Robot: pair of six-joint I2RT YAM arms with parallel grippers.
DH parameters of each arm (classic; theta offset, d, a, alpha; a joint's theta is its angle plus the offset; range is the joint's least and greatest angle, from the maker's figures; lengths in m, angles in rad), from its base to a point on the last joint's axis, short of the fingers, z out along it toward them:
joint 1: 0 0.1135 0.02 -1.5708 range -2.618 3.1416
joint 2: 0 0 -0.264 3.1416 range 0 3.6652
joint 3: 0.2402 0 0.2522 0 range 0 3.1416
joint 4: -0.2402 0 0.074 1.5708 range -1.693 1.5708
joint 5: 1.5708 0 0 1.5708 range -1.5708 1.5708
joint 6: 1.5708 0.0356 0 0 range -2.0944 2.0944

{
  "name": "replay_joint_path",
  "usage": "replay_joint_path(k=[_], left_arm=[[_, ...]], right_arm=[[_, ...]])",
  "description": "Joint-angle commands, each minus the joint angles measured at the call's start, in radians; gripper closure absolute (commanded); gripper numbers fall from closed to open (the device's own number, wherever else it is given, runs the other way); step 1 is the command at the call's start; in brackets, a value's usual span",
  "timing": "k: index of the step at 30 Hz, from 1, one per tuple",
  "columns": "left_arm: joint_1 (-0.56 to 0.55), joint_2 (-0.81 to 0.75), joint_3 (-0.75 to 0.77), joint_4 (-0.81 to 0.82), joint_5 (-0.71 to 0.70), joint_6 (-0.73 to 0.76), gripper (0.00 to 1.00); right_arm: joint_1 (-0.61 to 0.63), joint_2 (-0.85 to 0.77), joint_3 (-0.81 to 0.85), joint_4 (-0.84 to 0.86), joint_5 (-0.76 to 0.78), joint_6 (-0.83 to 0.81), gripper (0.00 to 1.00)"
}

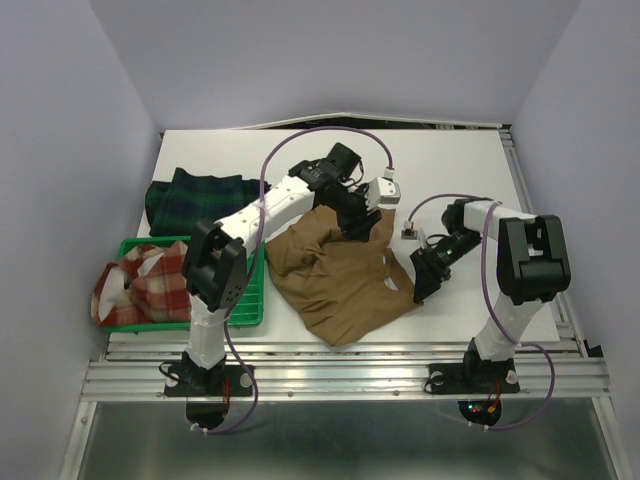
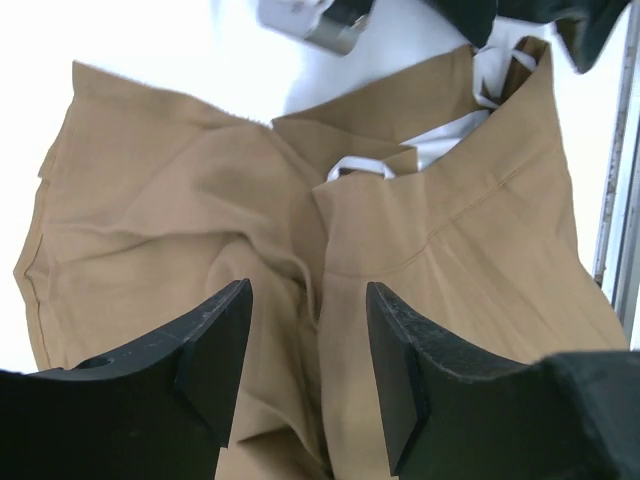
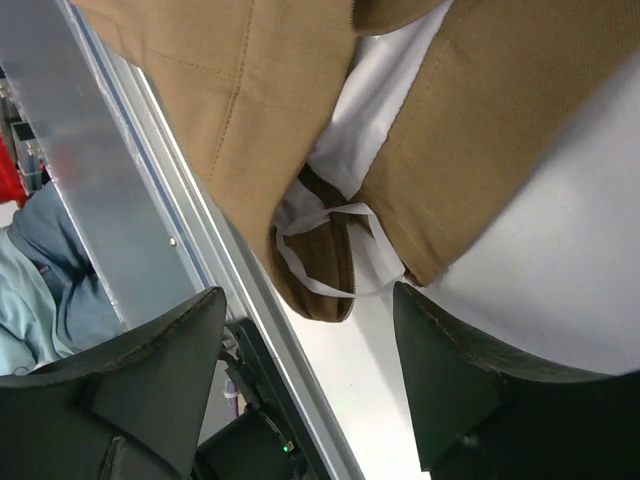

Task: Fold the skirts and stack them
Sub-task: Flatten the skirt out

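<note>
I need to grab the tan-brown skirt's fold near the waistband (image 1: 366, 244) (image 2: 321, 276) with my left gripper next, to open it for folding. I should leave the looped corner to my right gripper.
The tan-brown pleated skirt (image 1: 335, 275) lies crumpled on the white table between the arms. My left gripper (image 1: 357, 222) is open and hovers over the skirt's far edge; in the left wrist view the open fingers (image 2: 308, 370) straddle a fold of tan cloth (image 2: 200, 230) without touching it. My right gripper (image 1: 427, 283) is open and empty at the skirt's right edge; in the right wrist view (image 3: 310, 370) it faces the waistband corner (image 3: 325, 270) with its white hanger loop. The dark green-navy tartan skirt (image 1: 195, 198) lies at the back left. The red-orange-white plaid skirt (image 1: 140, 285) lies bunched in the tray.
A green plastic tray (image 1: 255, 300) stands at the front left and holds the plaid skirt. The table's metal front rail (image 1: 350, 365) runs along the near edge and also shows in the right wrist view (image 3: 130, 200). Cables loop above both arms.
</note>
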Motion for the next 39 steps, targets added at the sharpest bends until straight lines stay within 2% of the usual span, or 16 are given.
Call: replay_joint_path(k=[1,5,12,15,16,17,18,21,22,23,25,26,29,31,35,39], left_arm=[[-0.018,0.017,0.098,-0.064,0.047,0.042,0.39],[-0.041,0.067,0.141,-0.11,0.058,0.068,0.4],[-0.072,0.126,0.174,-0.161,0.033,0.088,0.42],[-0.081,0.141,0.182,-0.161,-0.004,0.076,0.46],[-0.084,0.146,0.185,-0.164,-0.01,0.073,0.49],[-0.084,0.147,0.199,-0.172,-0.013,0.076,0.57],[-0.086,0.146,0.205,-0.184,-0.011,0.077,0.61],[-0.088,0.126,0.217,-0.198,0.004,0.074,0.68],[-0.091,0.121,0.214,-0.204,0.002,0.076,0.81],[-0.092,0.107,0.211,-0.208,-0.001,0.077,0.89],[-0.094,0.084,0.204,-0.21,-0.002,0.079,0.99],[-0.094,0.069,0.193,-0.207,-0.007,0.079,1.0],[-0.094,-0.07,0.15,-0.175,-0.05,0.07,1.0],[-0.094,-0.144,0.115,-0.123,-0.108,0.06,1.0],[-0.095,-0.343,-0.075,0.011,-0.227,0.028,1.0],[-0.101,-0.54,-0.242,0.123,-0.284,0.027,1.0]], right_arm=[[-0.002,0.011,-0.008,0.035,-0.024,0.008,0.28],[0.016,0.014,-0.015,0.089,0.004,0.058,0.34],[0.016,0.041,-0.017,0.143,0.03,0.098,0.52],[0.016,0.034,-0.02,0.146,0.032,0.097,0.52],[0.016,0.031,-0.026,0.148,0.035,0.098,0.52],[0.016,0.022,-0.029,0.151,0.038,0.1,0.52],[0.016,0.018,-0.034,0.155,0.045,0.101,0.52],[0.016,-0.008,-0.058,0.175,0.059,0.109,0.53],[0.016,-0.013,-0.063,0.186,0.065,0.115,0.53],[0.016,-0.016,-0.066,0.19,0.068,0.117,0.53],[0.016,-0.019,-0.069,0.194,0.081,0.126,0.48],[0.016,-0.022,-0.07,0.2,0.088,0.135,0.44],[0.005,-0.065,-0.089,0.244,0.13,0.147,0.33],[-0.024,-0.099,-0.093,0.256,0.125,0.143,0.32],[-0.065,-0.165,-0.093,0.279,0.116,0.14,0.27],[-0.065,-0.248,-0.107,0.342,0.116,0.152,0.18]])
